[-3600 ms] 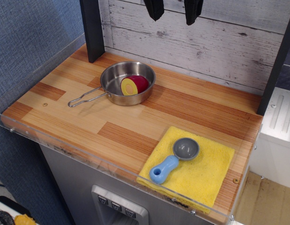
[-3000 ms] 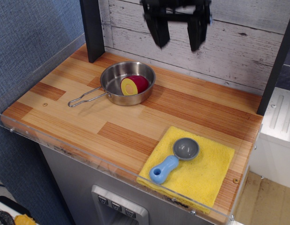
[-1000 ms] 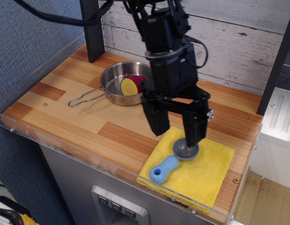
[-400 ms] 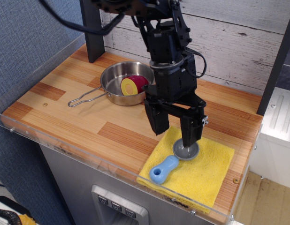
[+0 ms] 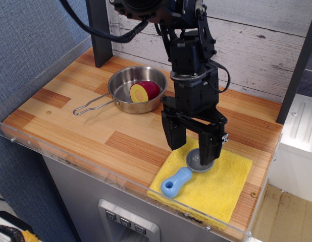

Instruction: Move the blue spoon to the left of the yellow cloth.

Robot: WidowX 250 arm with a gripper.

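I need to pick up the blue spoon next where its handle meets the bowl [image 5: 189, 171], so that my gripper can move it beside the yellow cloth [image 5: 221, 186].
The blue spoon [image 5: 177, 181] lies on the yellow cloth [image 5: 221, 186] at the front right of the counter. Its light-blue handle points to the front left. Its grey bowl [image 5: 196, 162] is partly hidden by my gripper. My gripper [image 5: 192, 145] hangs open just above the cloth. Its two black fingers stand apart, one at the cloth's back-left edge and one over the spoon's bowl. It holds nothing.
A steel pan [image 5: 126, 92] with a wire handle sits at the back left and holds a red and yellow toy [image 5: 143, 92]. A clear plastic lip [image 5: 95, 166] runs along the counter's front edge. A dark post [image 5: 99, 30] stands at the back.
The gripper came down from the top of the view to just above the cloth and shifted slightly right over the spoon's bowl. The spoon and cloth have not moved.
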